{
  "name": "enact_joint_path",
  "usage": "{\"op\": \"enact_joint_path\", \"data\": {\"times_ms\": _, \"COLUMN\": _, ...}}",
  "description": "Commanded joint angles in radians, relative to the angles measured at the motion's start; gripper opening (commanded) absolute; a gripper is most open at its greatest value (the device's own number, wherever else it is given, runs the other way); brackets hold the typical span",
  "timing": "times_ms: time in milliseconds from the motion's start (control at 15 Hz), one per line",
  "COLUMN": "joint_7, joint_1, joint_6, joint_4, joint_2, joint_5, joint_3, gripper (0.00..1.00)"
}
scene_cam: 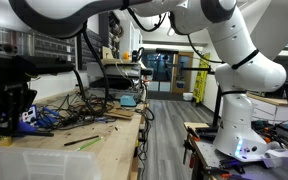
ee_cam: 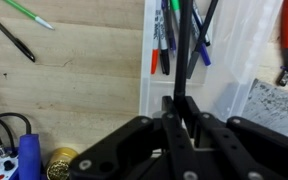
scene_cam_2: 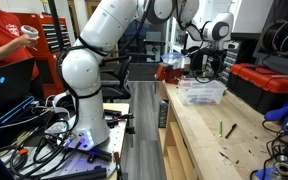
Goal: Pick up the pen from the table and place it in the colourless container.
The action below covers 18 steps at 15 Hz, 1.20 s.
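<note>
My fingers hold the thin dark pen above the colourless container's rim, so my gripper now lowers the pen before releasing it.
My gripper is shut on a thin dark pen, which points up the wrist view over the colourless container. The frosted-clear tub holds several coloured pens, red, blue and green. In an exterior view my gripper hangs just above the tub on the wooden bench. In an exterior view the tub is at the bottom left, with the dark gripper above it.
A green pen and another thin dark pen lie on the wood beside the tub. The green pen also shows in both exterior views. Cables and a blue tool lie nearby. Red pliers lie beyond the tub.
</note>
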Motion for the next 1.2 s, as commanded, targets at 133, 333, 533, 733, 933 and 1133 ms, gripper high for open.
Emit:
{"op": "enact_joint_path", "data": {"times_ms": 133, "joint_7": 0.032, "joint_1": 0.056, "joint_6": -0.074, "joint_4": 0.068, "joint_2": 0.037, "joint_5": 0.024, "joint_3": -0.013, "gripper": 0.03}}
{"op": "enact_joint_path", "data": {"times_ms": 333, "joint_7": 0.038, "joint_1": 0.063, "joint_6": -0.077, "joint_4": 0.063, "joint_2": 0.058, "joint_5": 0.033, "joint_3": -0.016, "gripper": 0.03}}
{"op": "enact_joint_path", "data": {"times_ms": 533, "joint_7": 0.037, "joint_1": 0.061, "joint_6": -0.073, "joint_4": 0.056, "joint_2": 0.085, "joint_5": 0.041, "joint_3": -0.017, "gripper": 0.03}}
{"op": "enact_joint_path", "data": {"times_ms": 733, "joint_7": 0.021, "joint_1": 0.066, "joint_6": -0.077, "joint_4": 0.052, "joint_2": 0.097, "joint_5": 0.036, "joint_3": -0.017, "gripper": 0.39}}
{"op": "enact_joint_path", "data": {"times_ms": 933, "joint_7": 0.034, "joint_1": 0.072, "joint_6": -0.071, "joint_4": 0.031, "joint_2": 0.071, "joint_5": 0.038, "joint_3": -0.015, "gripper": 0.51}}
{"op": "enact_joint_path", "data": {"times_ms": 1133, "joint_7": 0.046, "joint_1": 0.068, "joint_6": -0.061, "joint_4": 0.011, "joint_2": 0.045, "joint_5": 0.029, "joint_3": 0.001, "gripper": 0.71}}
